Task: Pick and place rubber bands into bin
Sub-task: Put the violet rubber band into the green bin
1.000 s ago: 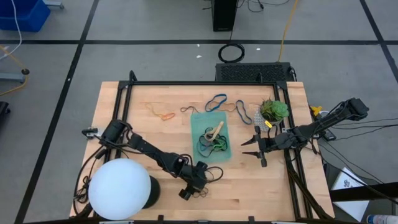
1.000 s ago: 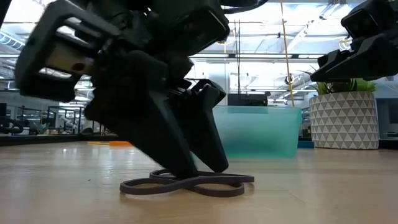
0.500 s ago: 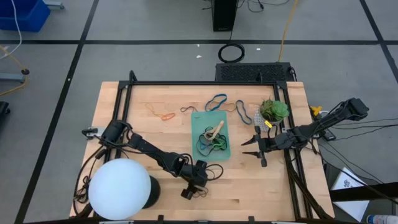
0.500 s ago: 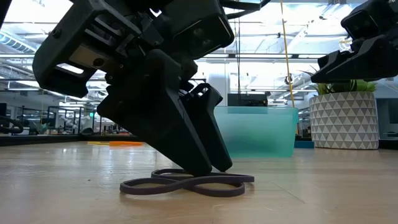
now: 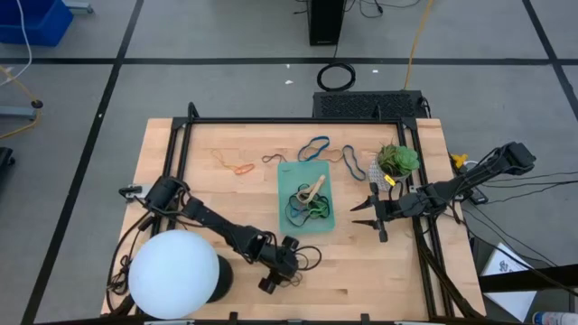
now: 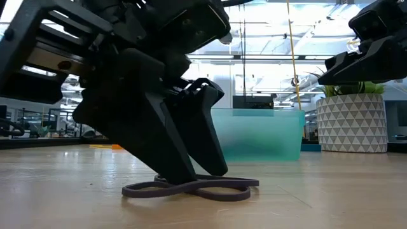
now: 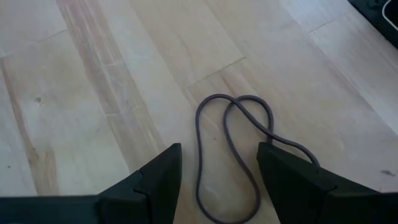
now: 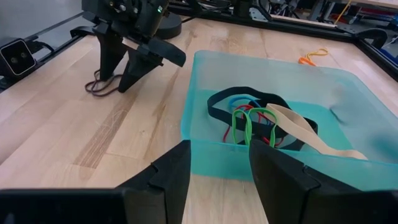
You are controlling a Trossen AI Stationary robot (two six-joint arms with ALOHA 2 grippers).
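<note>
I will grab the dark rubber band [image 7: 231,149] by its looped parts with my left gripper next, to move it into the teal bin.
A dark rubber band [image 7: 231,149], twisted into a figure of eight, lies flat on the wood near the table's front edge [image 6: 191,189]. My left gripper [image 7: 217,152] is open and slants down over it [image 5: 291,262], one finger on each side of the loop and the tips low at the table [image 6: 197,177]. The teal bin [image 5: 307,200] stands at mid-table and holds several rubber bands [image 8: 261,118]. My right gripper [image 5: 366,213] hangs open just right of the bin, above the table, with nothing between its fingers [image 8: 217,174]. My left gripper straddles the dark band's loop, fingers slanting down from the table's left. One strand [image 7: 287,144] runs under the edge of one finger [image 7: 292,180]. I cannot tell whether that finger touches it. The band lies flat on the wood.
More rubber bands lie beyond the bin: orange [image 5: 237,166], blue [image 5: 314,146], blue and black [image 5: 350,161]. A potted plant [image 5: 397,161] stands far right, a white globe [image 5: 173,273] near left. A black frame [image 5: 298,120] borders the table.
My left gripper has shifted a little toward the table's left, staying low and open over the dark band. The band has not moved.
</note>
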